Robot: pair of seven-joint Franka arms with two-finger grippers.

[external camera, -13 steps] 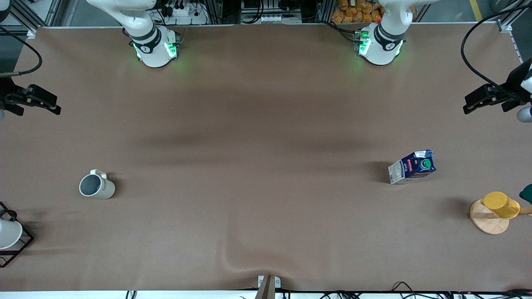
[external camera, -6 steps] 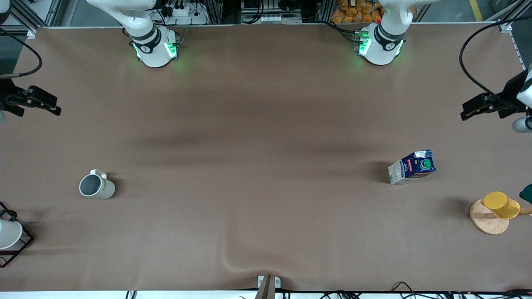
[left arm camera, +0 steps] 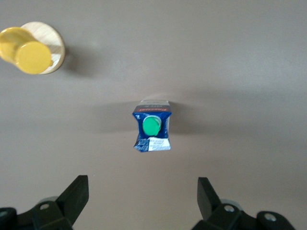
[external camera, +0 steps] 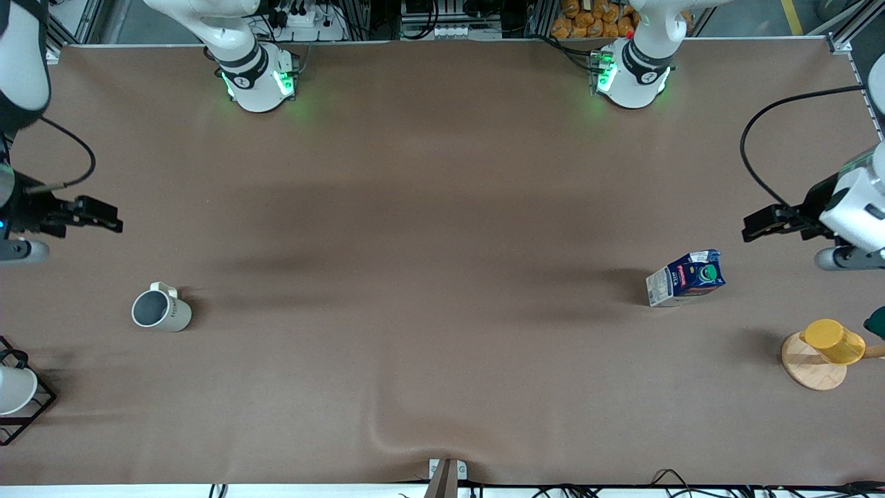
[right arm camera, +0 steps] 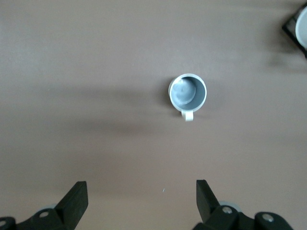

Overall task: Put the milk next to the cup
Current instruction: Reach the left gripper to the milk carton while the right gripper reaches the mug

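Observation:
My right gripper grabs the cup by its rim (external camera: pixel 158 291) next, to bring it where the milk (external camera: pixel 686 278) stands beside it.
The milk (external camera: pixel 686 278), a dark blue carton with a red band and a green round mark, stands on the brown table toward the left arm's end. My left gripper (external camera: pixel 753 230) hangs open and empty in the air beside it, apart from it. In the left wrist view the milk (left arm camera: pixel 152 130) lies ahead of my left gripper (left arm camera: pixel 143 199). The cup (external camera: pixel 160 309), cream-white with a grey inside, stands toward the right arm's end. My right gripper (external camera: pixel 110 223) is open and empty, in the air near it. The cup (right arm camera: pixel 187 92) also shows in the right wrist view, ahead of my right gripper (right arm camera: pixel 141 201).
A yellow cup (external camera: pixel 833 341) hangs on a wooden stand with a round base (external camera: pixel 809 373), nearer the front camera than the milk. A plain white cup (external camera: pixel 12 389) in a black wire rack (external camera: pixel 38 408) stands at the table's edge near the cup. The cloth has a fold (external camera: pixel 387 434).
Both arms have swung in from the table's ends. The left gripper has come closer to the milk, the right gripper closer to the cup. The milk and the cup have not moved.

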